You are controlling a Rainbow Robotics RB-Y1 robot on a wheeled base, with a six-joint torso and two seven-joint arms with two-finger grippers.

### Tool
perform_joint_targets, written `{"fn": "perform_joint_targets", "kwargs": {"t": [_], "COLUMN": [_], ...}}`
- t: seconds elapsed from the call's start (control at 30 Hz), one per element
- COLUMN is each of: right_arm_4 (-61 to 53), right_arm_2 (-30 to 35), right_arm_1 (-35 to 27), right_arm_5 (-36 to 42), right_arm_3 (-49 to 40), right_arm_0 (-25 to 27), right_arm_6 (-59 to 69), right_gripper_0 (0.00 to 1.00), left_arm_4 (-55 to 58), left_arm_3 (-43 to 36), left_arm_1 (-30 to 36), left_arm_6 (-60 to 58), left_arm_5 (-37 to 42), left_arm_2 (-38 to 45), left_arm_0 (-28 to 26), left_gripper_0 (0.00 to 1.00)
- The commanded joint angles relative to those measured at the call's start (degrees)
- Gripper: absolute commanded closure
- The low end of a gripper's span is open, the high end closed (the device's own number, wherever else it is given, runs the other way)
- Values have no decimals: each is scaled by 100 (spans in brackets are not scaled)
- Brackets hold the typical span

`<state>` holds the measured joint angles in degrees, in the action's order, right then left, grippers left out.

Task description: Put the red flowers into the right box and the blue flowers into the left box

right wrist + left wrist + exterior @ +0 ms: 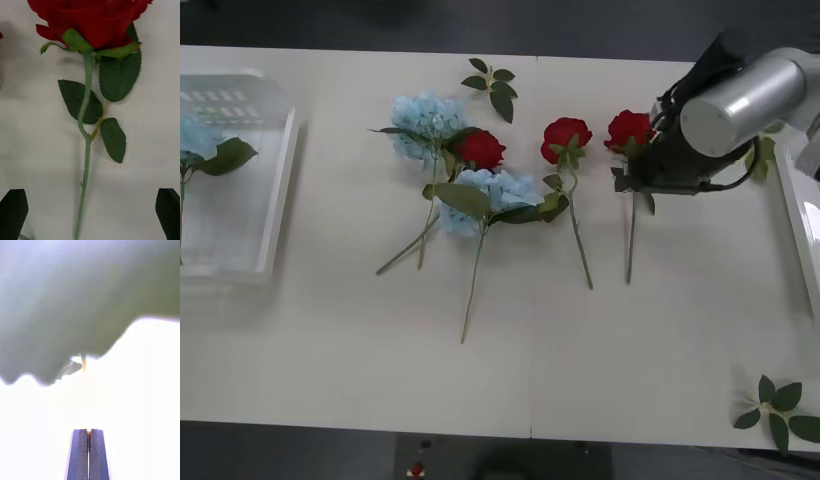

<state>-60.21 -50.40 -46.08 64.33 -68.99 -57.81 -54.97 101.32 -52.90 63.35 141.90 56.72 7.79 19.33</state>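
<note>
Next, the right gripper grabs the red flower by its green stem (631,245). That flower then goes into the right box (802,230).
Three red flowers lie on the table: one (480,150) among the blue flowers, one (566,135) in the middle, one (628,130) on the right. My right gripper (635,180) hovers open over that right rose (90,22), whose stem (85,176) runs between the black fingers (15,210). Two blue flowers (425,120) (490,195) lie on the table, and a third (195,140) lies in the left box (280,190). The right box (802,230) shows its edge. My left gripper (89,433) is shut under a blurred green leaf (75,307).
Loose green leaf sprigs lie at the back of the table (492,85), near the front right corner (778,410) and behind the right arm (760,155). Open tabletop stretches between the flowers and the front edge.
</note>
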Motion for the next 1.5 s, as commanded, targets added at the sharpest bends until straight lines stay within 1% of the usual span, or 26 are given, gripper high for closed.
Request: {"fn": "perform_joint_targets", "kwargs": {"t": [0.03,0.2,0.4,0.43,0.47,0.5,0.53,0.6,0.63,0.67,0.7,0.73,0.77,0.8,0.83,0.87,1.03,1.13,1.2,1.37,1.5], "right_arm_4": [299,721,1028,1046,1064,1064,1055,1037,1037,1037,1046,1072,1090,1125,1151,1160,1274,1283,1274,1222,1090], "right_arm_2": [101,101,101,101,101,101,101,101,101,101,101,101,83,75,66,57,-75,-277,-453,-637,-620], "right_arm_1": [372,916,1242,1268,1277,1286,1286,1286,1286,1286,1286,1286,1286,1286,1294,1294,1286,1259,1233,1180,1040], "right_arm_5": [-245,-588,-808,-816,-816,-816,-816,-816,-816,-825,-816,-816,-816,-825,-825,-816,-834,-931,-1054,-1142,-1133], "right_arm_3": [413,1099,1644,1687,1714,1749,1767,1767,1775,1775,1775,1775,1767,1775,1767,1775,1767,1767,1767,1767,1670], "right_arm_0": [-204,-195,-204,-195,-195,-204,-195,-178,-178,-178,-160,-160,-134,-125,-108,-99,-46,-46,-46,-46,-90], "right_arm_6": [329,364,373,373,373,373,373,364,356,347,338,338,329,329,312,312,294,320,338,347,303], "right_gripper_0": [0,0,0,0,0,0,0,1,21,31,48,59,73,81,93,99,100,100,100,100,100], "left_arm_4": [-455,-991,-1237,-1237,-1228,-1219,-1219,-1211,-1211,-1202,-1202,-1202,-1202,-1202,-1202,-1202,-938,-376,169,1004,1145], "left_arm_3": [-71,-159,-185,-185,-185,-185,-185,-185,-203,-212,-221,-229,-238,-238,-247,-256,-440,-484,-493,-607,-950], "left_arm_1": [230,230,116,99,81,63,46,37,37,37,37,37,37,37,28,37,37,37,37,-16,-200], "left_arm_6": [-628,-1103,-1182,-1182,-1182,-1182,-1173,-1156,-1147,-1147,-1138,-1138,-1129,-1129,-1112,-1103,-1050,-892,-637,-303,-312], "left_arm_5": [-188,-355,-566,-583,-601,-645,-662,-662,-662,-662,-662,-662,-662,-662,-645,-636,-276,120,533,1219,1342], "left_arm_2": [179,179,179,179,179,179,179,179,179,179,179,179,179,179,179,179,196,293,372,346,346], "left_arm_0": [53,53,53,53,53,53,53,53,53,53,53,53,53,53,53,53,44,44,44,71,71], "left_gripper_0": [100,100,99,97,90,11,0,0,0,0,0,0,0,0,0,0,0,0,0,0,0]}}
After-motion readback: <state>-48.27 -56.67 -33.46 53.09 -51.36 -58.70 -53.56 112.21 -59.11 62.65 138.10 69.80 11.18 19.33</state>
